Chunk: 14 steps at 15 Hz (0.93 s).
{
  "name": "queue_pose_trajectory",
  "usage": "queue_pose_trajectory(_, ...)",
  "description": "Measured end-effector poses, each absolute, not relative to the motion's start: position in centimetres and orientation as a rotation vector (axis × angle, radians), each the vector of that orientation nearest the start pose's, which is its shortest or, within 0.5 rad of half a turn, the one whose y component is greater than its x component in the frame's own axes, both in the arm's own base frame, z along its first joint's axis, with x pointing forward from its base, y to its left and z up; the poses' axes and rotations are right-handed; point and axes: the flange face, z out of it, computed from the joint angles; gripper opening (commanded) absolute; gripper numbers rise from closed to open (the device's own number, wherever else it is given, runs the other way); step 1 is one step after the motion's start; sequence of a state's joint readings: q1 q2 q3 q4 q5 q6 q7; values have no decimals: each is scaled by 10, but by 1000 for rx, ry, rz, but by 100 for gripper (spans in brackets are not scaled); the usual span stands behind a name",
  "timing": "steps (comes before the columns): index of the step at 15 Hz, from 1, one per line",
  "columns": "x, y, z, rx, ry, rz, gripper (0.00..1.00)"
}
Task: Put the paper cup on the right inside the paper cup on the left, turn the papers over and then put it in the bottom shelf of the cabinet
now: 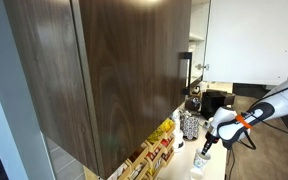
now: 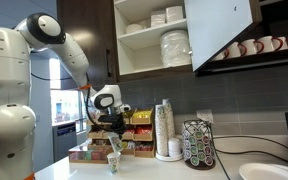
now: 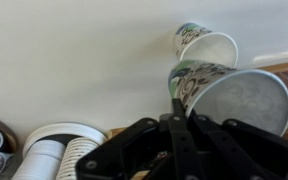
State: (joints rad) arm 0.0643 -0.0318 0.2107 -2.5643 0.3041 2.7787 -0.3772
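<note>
My gripper holds the paper cup with its base beside the second cup's opening (image 3: 216, 48), so I should move the held cup about 2 cm to the left and lower it about 6 cm, to go inside, before my gripper lets go of it.
In the wrist view my gripper (image 3: 177, 112) is shut on the rim of a patterned paper cup (image 3: 234, 95). A second patterned paper cup (image 3: 206, 43) lies just beyond it on the white counter. In both exterior views the gripper (image 2: 120, 135) (image 1: 206, 147) hangs low over the counter, with a cup (image 2: 113, 162) (image 1: 199, 166) below it. The dark brown wood-grain cabinet (image 1: 114, 70) with its black bar handle (image 1: 184, 70) fills the upper part of an exterior view. Its open shelves (image 2: 154, 40) hold white dishes. No papers are visible.
A tall stack of cups (image 2: 165, 128), a coffee pod rack (image 2: 198, 144) and boxes of tea packets (image 2: 94, 152) stand on the counter. A stack of white lids (image 3: 59, 152) lies near the gripper. Mugs (image 2: 249, 47) sit on a shelf to the right of the white door (image 2: 219, 25).
</note>
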Motion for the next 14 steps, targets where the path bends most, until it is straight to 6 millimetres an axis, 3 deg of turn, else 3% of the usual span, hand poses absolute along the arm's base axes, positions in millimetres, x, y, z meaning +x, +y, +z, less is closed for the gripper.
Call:
queue_pose_trajectory(7,447,130,284,-2891,-640,-269,1)
queue_pose_trajectory(14,464,132,268,-2860,-644,-243,1)
